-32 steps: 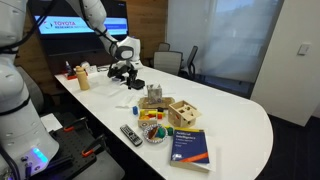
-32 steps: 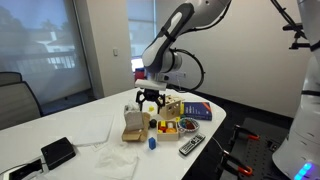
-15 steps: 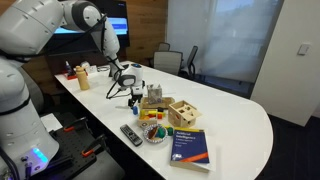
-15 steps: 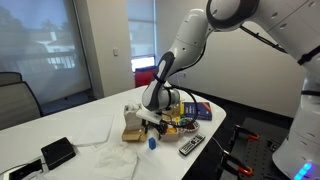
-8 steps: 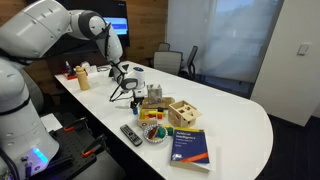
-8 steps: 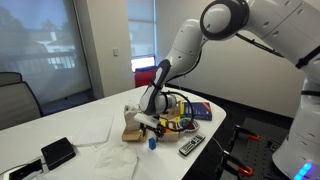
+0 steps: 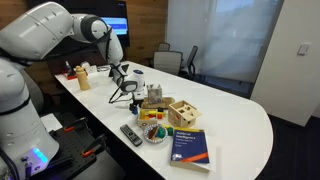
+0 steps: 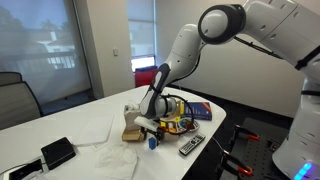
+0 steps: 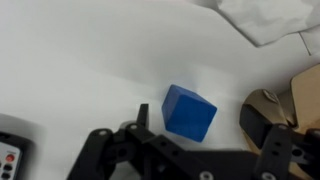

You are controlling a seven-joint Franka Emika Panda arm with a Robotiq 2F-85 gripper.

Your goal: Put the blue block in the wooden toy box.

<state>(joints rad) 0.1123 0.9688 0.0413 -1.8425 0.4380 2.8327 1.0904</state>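
My gripper closes on the blue block (image 9: pixel 189 111) now, since both fingers reach down beside the block's opposite sides, their ends near the white table.
The blue block (image 9: pixel 189 111) lies on the white table, tilted in the wrist view, and shows under the arm in an exterior view (image 8: pixel 152 143). My gripper (image 9: pixel 200 118) is open, one finger on each side of the block with gaps on both sides; it hangs low over the table in both exterior views (image 7: pixel 133 94) (image 8: pixel 149 128). The wooden toy box (image 7: pixel 183 112), pale with dark cut-out holes, stands on the far side of the other toys from the gripper. In the exterior view that shows the block, the arm hides the box.
An upright grey patterned tissue box stands close beside the gripper. A remote (image 7: pixel 131 134), a bowl of coloured pieces (image 7: pixel 153 131) and a blue book (image 7: pixel 190 146) lie near the table's end. White cloth (image 9: pixel 270 20) lies by the block.
The arm has swung down from above the toys and lowered the open gripper round the blue block. In the last half second it barely moved.
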